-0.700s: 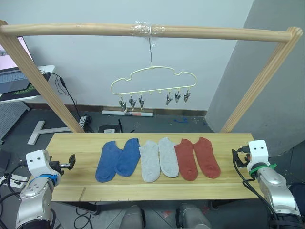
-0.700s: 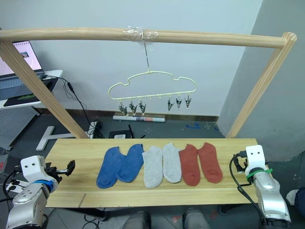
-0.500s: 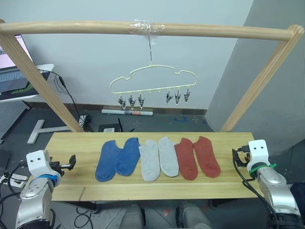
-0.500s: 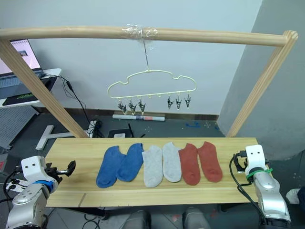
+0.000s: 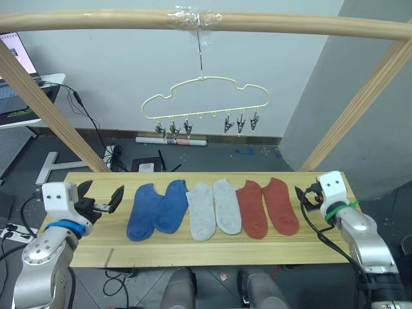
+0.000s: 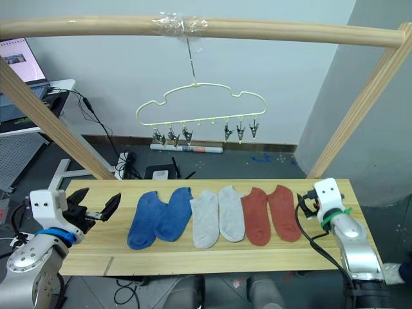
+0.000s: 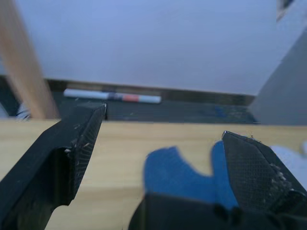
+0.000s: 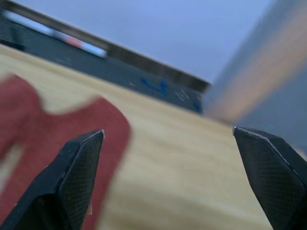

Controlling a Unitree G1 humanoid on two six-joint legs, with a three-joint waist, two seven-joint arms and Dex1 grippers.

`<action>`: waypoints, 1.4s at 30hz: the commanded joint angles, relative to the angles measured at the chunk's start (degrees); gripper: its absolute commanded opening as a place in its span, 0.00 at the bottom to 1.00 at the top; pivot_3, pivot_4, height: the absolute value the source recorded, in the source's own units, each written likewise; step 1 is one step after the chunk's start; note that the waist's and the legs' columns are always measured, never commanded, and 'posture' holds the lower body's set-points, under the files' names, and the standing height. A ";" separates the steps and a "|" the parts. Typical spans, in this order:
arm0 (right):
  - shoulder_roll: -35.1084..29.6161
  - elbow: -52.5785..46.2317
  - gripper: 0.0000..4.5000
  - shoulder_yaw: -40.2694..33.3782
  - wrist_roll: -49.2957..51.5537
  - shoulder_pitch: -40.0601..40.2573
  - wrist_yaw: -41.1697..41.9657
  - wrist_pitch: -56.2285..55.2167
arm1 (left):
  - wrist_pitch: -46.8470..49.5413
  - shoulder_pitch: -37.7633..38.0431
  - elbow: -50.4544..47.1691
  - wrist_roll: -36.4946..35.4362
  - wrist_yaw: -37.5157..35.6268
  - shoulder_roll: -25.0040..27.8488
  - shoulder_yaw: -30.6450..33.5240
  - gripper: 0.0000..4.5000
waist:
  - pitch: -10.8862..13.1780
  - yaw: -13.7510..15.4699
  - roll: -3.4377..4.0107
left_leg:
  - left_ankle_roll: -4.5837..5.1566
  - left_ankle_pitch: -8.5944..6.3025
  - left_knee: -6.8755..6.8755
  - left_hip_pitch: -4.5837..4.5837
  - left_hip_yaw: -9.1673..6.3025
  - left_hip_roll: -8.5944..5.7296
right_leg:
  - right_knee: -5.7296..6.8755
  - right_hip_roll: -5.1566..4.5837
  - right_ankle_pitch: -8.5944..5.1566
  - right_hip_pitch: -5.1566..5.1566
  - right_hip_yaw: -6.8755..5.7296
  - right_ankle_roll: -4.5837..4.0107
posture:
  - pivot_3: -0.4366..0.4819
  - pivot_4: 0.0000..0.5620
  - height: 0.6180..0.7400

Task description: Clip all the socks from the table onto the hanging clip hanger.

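Note:
I need to pick up the rust red sock with my right gripper next, just below the cuff (image 5: 277, 193), so the cuff stays free to go into a hanger clip.
Six socks lie side by side on the table (image 5: 96, 183): two blue socks (image 5: 156, 208), two light grey socks (image 5: 214, 207) and two rust red socks (image 5: 266, 206). Above and behind them the pale yellow clip hanger (image 5: 205, 104) hangs with its dark clips (image 5: 174, 129) bare. My left gripper (image 5: 103, 196) is open just left of the blue socks (image 7: 178, 173), low over the table. My right gripper (image 5: 302, 197) is open close to the right of the red socks (image 8: 57, 139). Neither holds anything.
The hanger's hook is taped to a thick wooden rail (image 5: 270, 23) held by slanting posts (image 5: 48, 103) on both sides. A laptop (image 5: 11, 61) stands on a side table at far left. Cables and a tube (image 5: 170, 140) lie on the floor behind the table.
The camera has tilted. My left gripper has moved in toward the blue socks with its fingers still open. My right gripper has moved in toward the red socks.

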 commanded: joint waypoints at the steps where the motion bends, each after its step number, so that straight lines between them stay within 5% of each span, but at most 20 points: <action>1: -0.86 -6.18 1.00 2.20 4.95 -4.60 7.45 1.19 | 3.22 -4.00 -5.12 -2.30 0.35 0.46 -1.33 1.00 | 0.29 -0.06 0.00 | -0.01 0.00 0.01 -0.20 -0.01 -0.05 | 0.00 0.12 0.05 -0.20 -0.02 0.08 | 0.38 0.47 1.00; 8: 3.14 -10.49 1.00 7.73 13.81 -15.97 17.27 4.41 | 6.95 -14.77 -4.62 -2.41 2.71 -2.53 -7.04 0.59 | 1.39 -0.14 -0.14 | -0.09 -0.05 0.07 -0.74 -0.19 -0.11 | -0.04 0.31 0.14 -0.55 -0.17 0.10 | 0.36 0.50 1.00; 20: 12.37 -13.13 1.00 14.17 16.91 -26.48 18.26 5.29 | 4.82 -26.51 1.01 -0.15 7.26 -8.05 -10.13 0.59 | 2.22 -0.23 -0.24 | -0.17 -0.09 0.08 -0.83 -0.30 -0.09 | -0.03 0.30 0.20 -0.58 -0.30 -0.02 | 0.34 0.50 1.00; 40: 13.36 -15.92 1.00 12.58 21.01 -29.54 15.21 12.14 | -0.84 -32.11 8.77 2.87 6.31 -9.71 -11.16 0.59 | 2.96 -1.00 -0.28 | -0.19 -0.09 0.12 -0.88 -0.33 -0.07 | 0.00 0.29 0.22 -0.61 -0.34 -0.05 | 0.31 0.55 1.00; 42: 13.08 -16.16 1.00 12.48 21.07 -29.14 15.00 12.33 | -1.20 -32.14 8.76 2.79 5.94 -9.70 -11.00 0.51 | 3.02 -1.12 -0.29 | -0.19 -0.09 0.12 -0.89 -0.33 -0.07 | 0.00 0.29 0.22 -0.62 -0.34 -0.05 | 0.31 0.55 1.00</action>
